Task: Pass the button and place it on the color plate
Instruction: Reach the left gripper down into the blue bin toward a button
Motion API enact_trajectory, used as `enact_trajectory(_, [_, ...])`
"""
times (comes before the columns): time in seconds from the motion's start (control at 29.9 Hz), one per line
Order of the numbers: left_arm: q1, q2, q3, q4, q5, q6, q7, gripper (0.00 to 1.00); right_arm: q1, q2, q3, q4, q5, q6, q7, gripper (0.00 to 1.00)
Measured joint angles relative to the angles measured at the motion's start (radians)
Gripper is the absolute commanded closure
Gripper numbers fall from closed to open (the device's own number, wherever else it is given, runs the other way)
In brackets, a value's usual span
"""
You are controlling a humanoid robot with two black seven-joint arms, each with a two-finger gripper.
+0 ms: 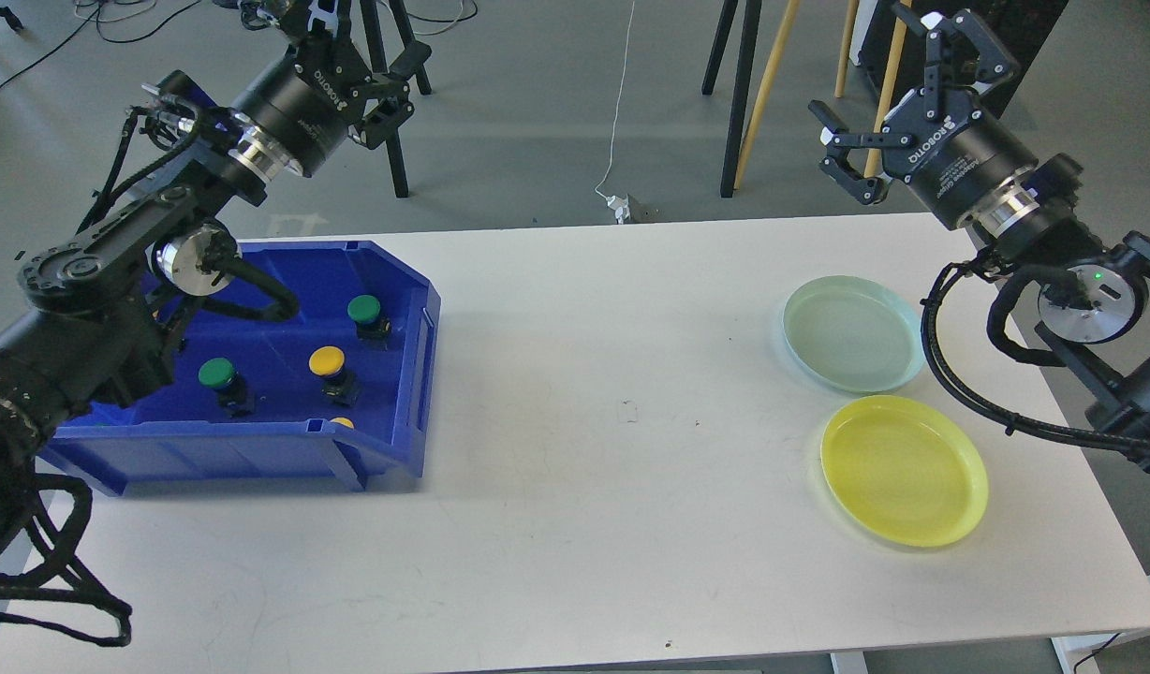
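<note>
Next, my left gripper picks up the middle button by its yellow cap (326, 360), leaving the middle button's dark body (341, 389) free for the pass.
A blue bin (412, 440) on the table's left side holds several buttons: a green button (363, 310) at the back, a second green one (217, 373) to the left, a yellow button (327, 359) in the middle, and a sliver of another yellow one (343, 423) behind the front wall. My left gripper (376, 58) is raised above and behind the bin, open and empty. A pale green plate (853, 334) and a yellow plate (904, 470) lie on the right. My right gripper (889, 89) hovers high beyond the pale green plate, open and empty.
The white table (612, 449) spans the view between bin and plates. Behind its far edge, stand legs, wooden poles and a white cable with a plug lie on the grey floor. My left arm overlaps the bin's left part.
</note>
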Motion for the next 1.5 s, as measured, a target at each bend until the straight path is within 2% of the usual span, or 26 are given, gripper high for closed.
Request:
enact_trajectory(0.37, [0.056, -0.049, 0.002, -0.015, -0.058, 0.000, 0.000, 0.00, -0.008, 0.026, 0.005, -0.005, 0.002, 0.000, 0.005, 0.00])
enact_trajectory(0.47, [0.116, -0.054, -0.057, -0.102, -0.073, 0.000, 0.000, 0.00, -0.008, 0.021, 0.004, -0.006, 0.000, 0.000, 0.001, 0.00])
enact_trajectory(0.57, [0.167, -0.031, -0.139, -0.265, -0.080, 0.000, 0.000, 0.00, -0.009, 0.021, 0.002, -0.041, -0.001, 0.000, 0.001, 0.00])
enact_trajectory(0.7, [0.155, 0.121, -0.130, -0.454, -0.023, 0.000, 0.000, 0.00, -0.017, 0.020, 0.010, -0.084, 0.001, 0.000, 0.006, 0.00])
enact_trajectory(0.8, [0.057, 0.285, 0.003, -0.534, 0.077, -0.001, 0.000, 0.00, -0.028, 0.012, 0.012, -0.085, 0.001, 0.000, 0.007, 0.00])
enact_trajectory(0.87, [-0.038, 0.386, 0.140, -0.567, 0.172, -0.001, 0.000, 0.00, -0.030, 0.006, 0.014, -0.085, 0.002, 0.000, 0.007, 0.00])
enact_trajectory(0.97, [-0.185, 0.494, 0.358, -0.600, 0.392, -0.001, 0.000, 0.00, -0.032, -0.001, 0.019, -0.083, 0.004, 0.000, 0.008, 0.00])
enact_trajectory(1.07, [-0.297, 0.550, 0.555, -0.607, 0.664, 0.000, 0.000, 0.00, -0.037, -0.002, 0.022, -0.082, 0.008, 0.000, 0.009, 0.00])
enact_trajectory(1.2, [-0.344, 0.556, 0.766, -0.583, 0.941, 0.010, 0.000, 0.00, -0.066, -0.002, 0.024, -0.081, 0.009, 0.000, 0.010, 0.00])
enact_trajectory(1.3, [-0.346, 0.491, 0.895, -0.502, 1.039, 0.063, 0.000, 0.01, -0.101, 0.002, 0.032, -0.084, 0.009, 0.000, 0.011, 0.00])
enact_trajectory(1.5, [-0.296, 0.349, 0.960, -0.287, 1.068, 0.150, 0.000, 0.01, -0.143, 0.010, 0.058, -0.088, 0.009, 0.000, 0.011, 0.00])
